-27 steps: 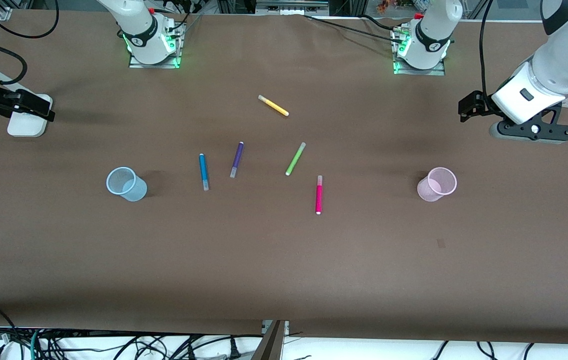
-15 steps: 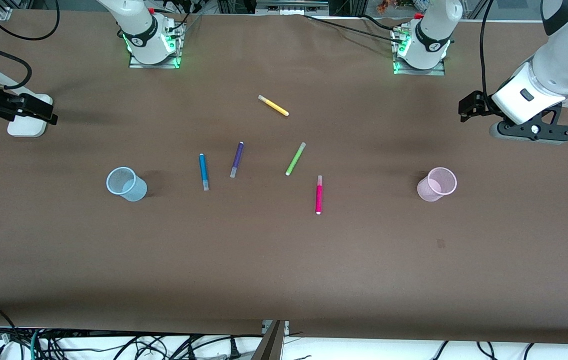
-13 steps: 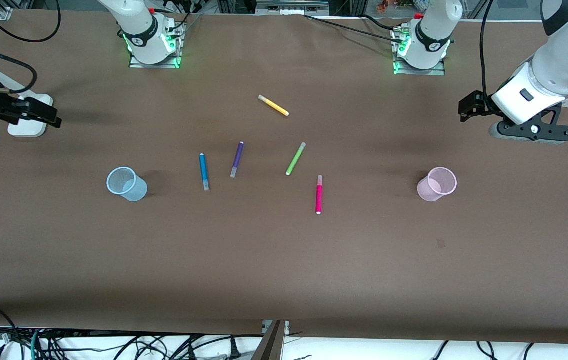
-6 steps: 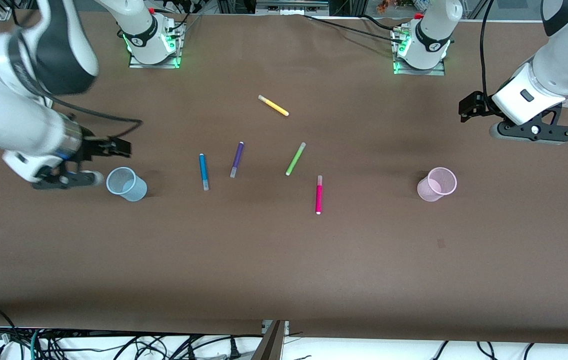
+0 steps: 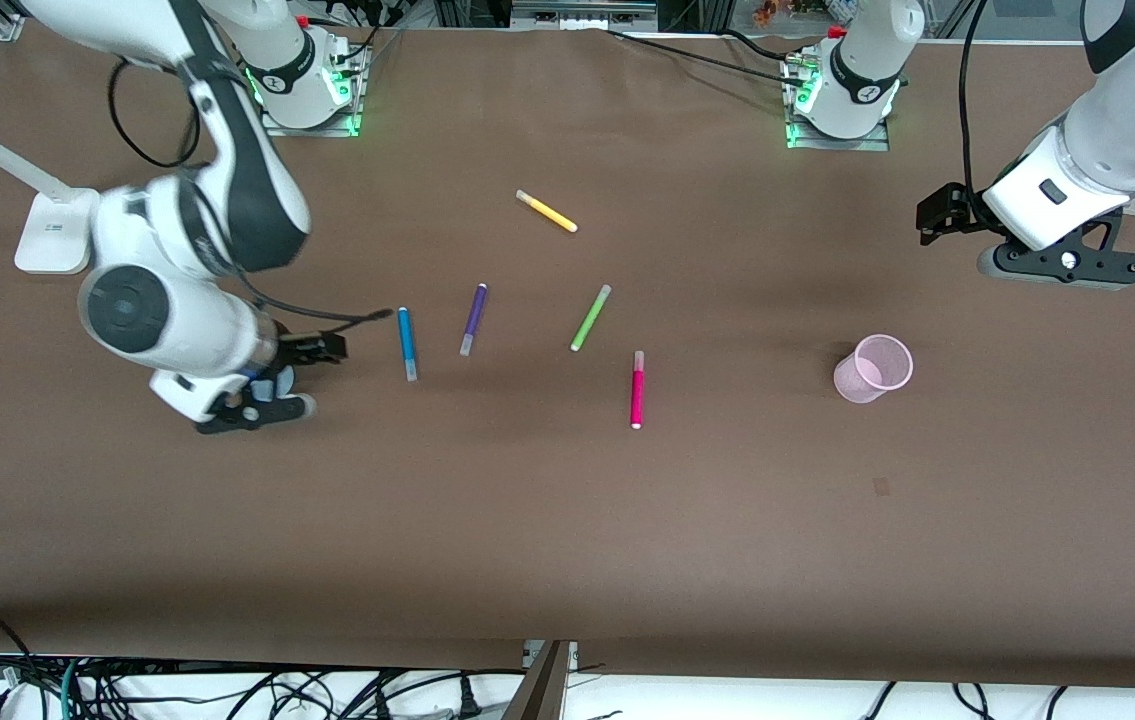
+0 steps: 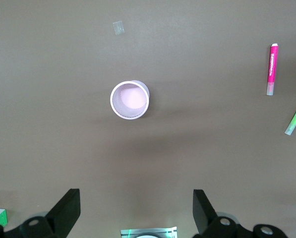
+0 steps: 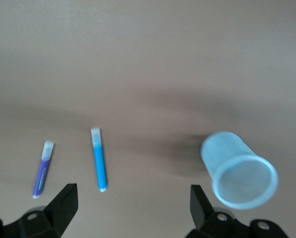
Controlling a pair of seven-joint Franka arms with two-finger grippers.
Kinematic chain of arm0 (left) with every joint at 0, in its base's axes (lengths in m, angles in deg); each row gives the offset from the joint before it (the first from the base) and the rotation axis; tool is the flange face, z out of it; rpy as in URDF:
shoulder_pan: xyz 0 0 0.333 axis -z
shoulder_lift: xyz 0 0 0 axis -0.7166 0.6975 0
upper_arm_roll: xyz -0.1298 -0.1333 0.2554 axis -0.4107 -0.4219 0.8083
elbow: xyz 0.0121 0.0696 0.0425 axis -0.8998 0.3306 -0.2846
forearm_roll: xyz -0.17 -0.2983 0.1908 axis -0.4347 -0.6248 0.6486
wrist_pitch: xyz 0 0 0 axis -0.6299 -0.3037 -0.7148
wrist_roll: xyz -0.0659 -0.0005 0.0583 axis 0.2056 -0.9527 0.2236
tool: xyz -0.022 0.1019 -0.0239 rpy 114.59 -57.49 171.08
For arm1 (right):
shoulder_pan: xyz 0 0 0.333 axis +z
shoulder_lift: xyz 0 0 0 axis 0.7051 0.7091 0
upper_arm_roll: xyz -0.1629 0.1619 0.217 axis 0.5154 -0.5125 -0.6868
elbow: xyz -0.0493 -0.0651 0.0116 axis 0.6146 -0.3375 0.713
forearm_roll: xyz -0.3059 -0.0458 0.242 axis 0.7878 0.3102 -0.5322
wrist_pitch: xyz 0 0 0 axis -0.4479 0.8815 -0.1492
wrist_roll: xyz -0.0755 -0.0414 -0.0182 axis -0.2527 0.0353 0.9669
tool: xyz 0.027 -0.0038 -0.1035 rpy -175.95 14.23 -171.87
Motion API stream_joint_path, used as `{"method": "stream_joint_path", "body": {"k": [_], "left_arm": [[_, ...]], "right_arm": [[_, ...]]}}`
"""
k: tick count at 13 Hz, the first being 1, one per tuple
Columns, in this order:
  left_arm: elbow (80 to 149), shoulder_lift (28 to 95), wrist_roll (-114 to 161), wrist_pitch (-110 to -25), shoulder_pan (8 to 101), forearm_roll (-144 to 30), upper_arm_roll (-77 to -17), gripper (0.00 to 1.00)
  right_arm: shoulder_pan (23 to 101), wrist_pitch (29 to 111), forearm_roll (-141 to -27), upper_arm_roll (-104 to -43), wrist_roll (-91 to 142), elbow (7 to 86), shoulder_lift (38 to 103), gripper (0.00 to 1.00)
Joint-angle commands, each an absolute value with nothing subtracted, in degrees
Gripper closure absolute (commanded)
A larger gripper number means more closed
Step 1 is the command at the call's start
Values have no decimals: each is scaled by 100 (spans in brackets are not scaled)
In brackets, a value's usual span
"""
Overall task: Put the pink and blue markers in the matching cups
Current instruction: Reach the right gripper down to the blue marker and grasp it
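I need to place the blue marker in the blue marker's matching cup (image 7: pixel 239 171), so I should grab it next with my right gripper by its translucent cap end (image 7: pixel 96 137).
The blue marker (image 5: pixel 407 343) and the pink marker (image 5: pixel 637 389) lie flat mid-table. The pink cup (image 5: pixel 872 368) stands upright toward the left arm's end. My right gripper (image 5: pixel 257 408) is open and empty, over the light blue cup, which its hand mostly hides in the front view. The right wrist view shows that blue cup (image 7: pixel 239 171) upright beside the gripper (image 7: pixel 133 208), and the blue marker (image 7: pixel 99 159). My left gripper (image 5: pixel 1062 262) waits open over the left arm's end; its wrist view shows the pink cup (image 6: pixel 130 100) and pink marker (image 6: pixel 271 69).
A purple pen (image 5: pixel 473 319), a green pen (image 5: pixel 590 317) and a yellow pen (image 5: pixel 547 211) lie among the markers. A white stand (image 5: pixel 52 232) sits at the right arm's end of the table. A small tape mark (image 5: pixel 882 487) lies nearer the front camera than the pink cup.
My right arm has swung in from its end of the table to over the blue cup, now covering it in the front view. The left arm, markers and cups have not moved.
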State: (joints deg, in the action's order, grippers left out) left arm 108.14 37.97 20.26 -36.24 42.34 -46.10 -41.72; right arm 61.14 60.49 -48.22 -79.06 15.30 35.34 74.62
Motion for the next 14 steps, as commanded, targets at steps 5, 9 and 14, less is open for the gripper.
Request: {"method": "stream_joint_path", "body": {"k": [5,9,14], "left_arm": [[10798,3783,1910,-3648,4191,-4716,-4174,0],[10798,3783,1901,-3631,4190,-4716,-4174,0],[10807,3783,1910,-3613,4190,-4716,-4174,0]], "right_arm": [[6540,7952,-4775,-7899,1460,4383,8133,0],[6777,8795,-4775,-7899,1451,4848,8336,0],[6786,8823,-4757,-7899,1547,5034,8318,6]]}}
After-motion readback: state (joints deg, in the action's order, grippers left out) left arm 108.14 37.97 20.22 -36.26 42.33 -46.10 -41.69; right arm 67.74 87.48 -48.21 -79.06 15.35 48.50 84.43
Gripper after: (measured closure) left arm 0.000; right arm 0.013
